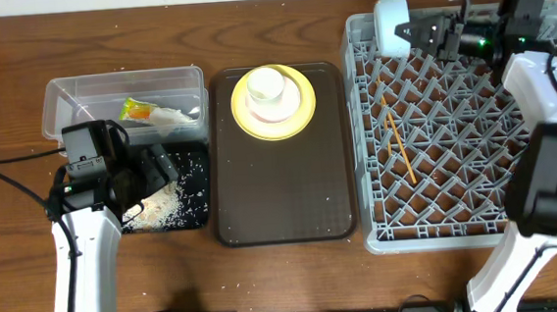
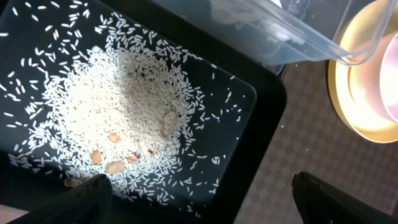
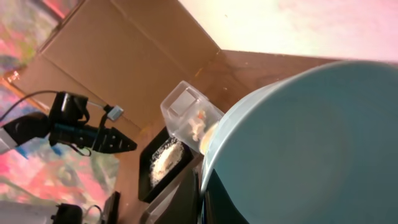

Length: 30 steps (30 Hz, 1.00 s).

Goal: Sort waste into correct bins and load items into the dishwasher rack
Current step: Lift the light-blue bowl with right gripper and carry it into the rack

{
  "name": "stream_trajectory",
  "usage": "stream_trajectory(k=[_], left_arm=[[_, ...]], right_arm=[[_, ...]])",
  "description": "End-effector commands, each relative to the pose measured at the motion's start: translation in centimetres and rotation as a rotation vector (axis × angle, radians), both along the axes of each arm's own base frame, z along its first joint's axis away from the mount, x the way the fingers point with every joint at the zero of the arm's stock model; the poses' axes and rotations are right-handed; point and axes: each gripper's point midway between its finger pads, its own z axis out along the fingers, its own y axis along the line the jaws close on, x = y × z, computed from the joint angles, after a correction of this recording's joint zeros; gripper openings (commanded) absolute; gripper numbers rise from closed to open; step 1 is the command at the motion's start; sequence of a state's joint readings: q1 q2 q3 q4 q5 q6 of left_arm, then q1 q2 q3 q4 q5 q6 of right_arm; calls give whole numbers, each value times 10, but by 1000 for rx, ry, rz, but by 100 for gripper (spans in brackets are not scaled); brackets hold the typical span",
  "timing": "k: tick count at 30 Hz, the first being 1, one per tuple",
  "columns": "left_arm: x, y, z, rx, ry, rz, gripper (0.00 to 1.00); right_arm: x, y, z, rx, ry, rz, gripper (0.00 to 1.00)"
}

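Observation:
My right gripper should lower the light blue bowl about 6 cm and move it about 3 cm to the right, in among the rack's wires, before it lets go, because the bowl's edge sticks out over the rack's far rim.
My left gripper (image 1: 152, 173) (image 2: 205, 202) hangs open over the shallow black bin (image 1: 196, 213) (image 2: 261, 106), above a heap of white rice grains (image 1: 159, 206) (image 2: 112, 106) with a few brown bits. The clear bin (image 1: 121, 88) (image 2: 298, 31) holds a yellow-green-orange wrapper (image 1: 136, 109) and a white wrapper (image 1: 172, 114). A yellow plate (image 1: 275, 132) (image 2: 345, 93) carries the pink bowl (image 1: 295, 98) (image 2: 382, 74) and white cup (image 1: 266, 83). My right gripper (image 1: 410, 34) (image 3: 202, 199) is shut on the light blue bowl (image 1: 389, 12) (image 3: 311, 143) at the dishwasher rack's (image 1: 459, 212) far left corner. A chopstick (image 1: 399, 143) lies in the rack.
The yellow plate rests at the far end of a dark brown serving tray (image 1: 281, 195) between the bins and the rack. My left arm's own black cable (image 1: 10, 180) loops through the air beside it. Loose rice grains dot the black bin's floor.

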<state>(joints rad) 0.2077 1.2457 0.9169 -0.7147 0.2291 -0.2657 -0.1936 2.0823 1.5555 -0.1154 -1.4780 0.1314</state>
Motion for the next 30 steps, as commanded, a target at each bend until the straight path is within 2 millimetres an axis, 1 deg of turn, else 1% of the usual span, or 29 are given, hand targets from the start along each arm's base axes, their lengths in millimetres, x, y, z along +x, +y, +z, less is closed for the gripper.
stream_trajectory(k=[1,5,9,12,13,14,16,19,21,25,27,29,30], left_arm=[[4,3,6,9,-13,5,95],[4,3,6,9,-13,5,95],[3,3,6,9,-12,5,95],[4,3,6,9,-13,5,95],[4,3,6,9,-13,5,95],[4,3,6,9,-13,5,95],[4,3,6,9,-13,5,95],[4,3,6,9,-16,5,95],[5,3,6,10,-18,5,95],[5,3,6,10,-20,5,95],[5,3,6,10,-20,5,95],[5,3,7,10,-21,5,95],[5,3,7,10,-21,5,95]], right_arm=[[0,-7,-25,71,92,44,1],[5,-15,-53,85,153,27,1],[9,-26,-66,88,180,-3,2],[10,-37,-66,91,185,-26,5],[11,-42,-65,96,197,-36,9],[12,-46,-65,103,216,-45,18],[12,-56,-65,118,256,-65,27],[13,-71,-65,134,295,-96,32],[13,-81,-65,143,314,-120,39],[18,-106,-69,148,379,-206,43],[22,-120,-73,148,424,-265,42],[24,-131,-74,147,448,-310,41],[25,-136,-73,140,445,-333,38]])
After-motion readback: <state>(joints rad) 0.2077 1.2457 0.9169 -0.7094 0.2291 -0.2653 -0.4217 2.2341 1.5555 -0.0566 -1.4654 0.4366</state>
